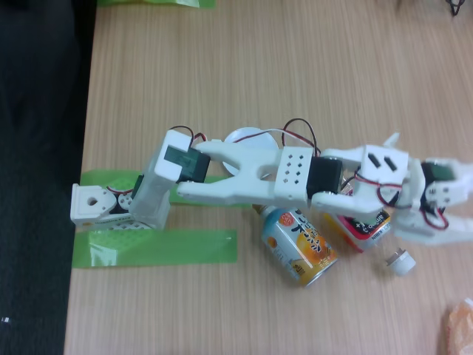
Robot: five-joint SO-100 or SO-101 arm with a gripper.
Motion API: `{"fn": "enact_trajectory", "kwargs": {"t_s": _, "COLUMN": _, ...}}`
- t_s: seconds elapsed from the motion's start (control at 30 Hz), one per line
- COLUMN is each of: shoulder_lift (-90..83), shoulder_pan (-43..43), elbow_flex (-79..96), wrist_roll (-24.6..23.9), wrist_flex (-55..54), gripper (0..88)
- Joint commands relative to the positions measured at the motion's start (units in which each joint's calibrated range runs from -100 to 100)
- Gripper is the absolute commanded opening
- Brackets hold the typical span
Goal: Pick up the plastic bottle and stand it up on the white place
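Note:
The bottle's labelled body (363,228) is broad, so my gripper should next grab the bottle by its neck below the cap (387,245) to stand it up.
The plastic bottle (363,226) lies on its side on the wooden table. Its red, yellow and black label shows under the arm's wrist, and its white cap (400,262) points to the lower right. My gripper (463,207) is at the far right of the fixed view, blurred, just beyond and above the cap end. Its two white fingers stand apart with nothing between them. The white place (248,138) is a small round plate further left, mostly hidden behind the arm's forearm.
An orange-and-blue metal bottle (299,245) lies on its side right beside the plastic bottle, to its left. Green tape strips (159,247) lie by the arm's base (92,205) at the table's left edge. An orange object (460,327) sits at the lower right corner.

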Motion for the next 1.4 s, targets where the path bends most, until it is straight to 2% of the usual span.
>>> {"fn": "enact_trajectory", "kwargs": {"t_s": 0.0, "shoulder_lift": -0.5, "shoulder_pan": 0.5, "elbow_flex": -3.6, "wrist_roll": 0.3, "wrist_flex": 8.9, "gripper": 28.6}}
{"fn": "enact_trajectory", "kwargs": {"t_s": 0.4, "shoulder_lift": -0.5, "shoulder_pan": -1.7, "elbow_flex": -14.7, "wrist_roll": -0.1, "wrist_flex": 42.3, "gripper": 28.8}}
{"fn": "enact_trajectory", "kwargs": {"t_s": 0.53, "shoulder_lift": -0.5, "shoulder_pan": -1.8, "elbow_flex": -17.4, "wrist_roll": -0.2, "wrist_flex": 50.3, "gripper": 28.8}}
{"fn": "enact_trajectory", "kwargs": {"t_s": 0.9, "shoulder_lift": 0.1, "shoulder_pan": -1.8, "elbow_flex": -22.9, "wrist_roll": -0.3, "wrist_flex": 50.8, "gripper": 28.4}}
{"fn": "enact_trajectory", "kwargs": {"t_s": 1.37, "shoulder_lift": 4.3, "shoulder_pan": -1.7, "elbow_flex": -21.2, "wrist_roll": -0.3, "wrist_flex": 50.8, "gripper": 28.2}}
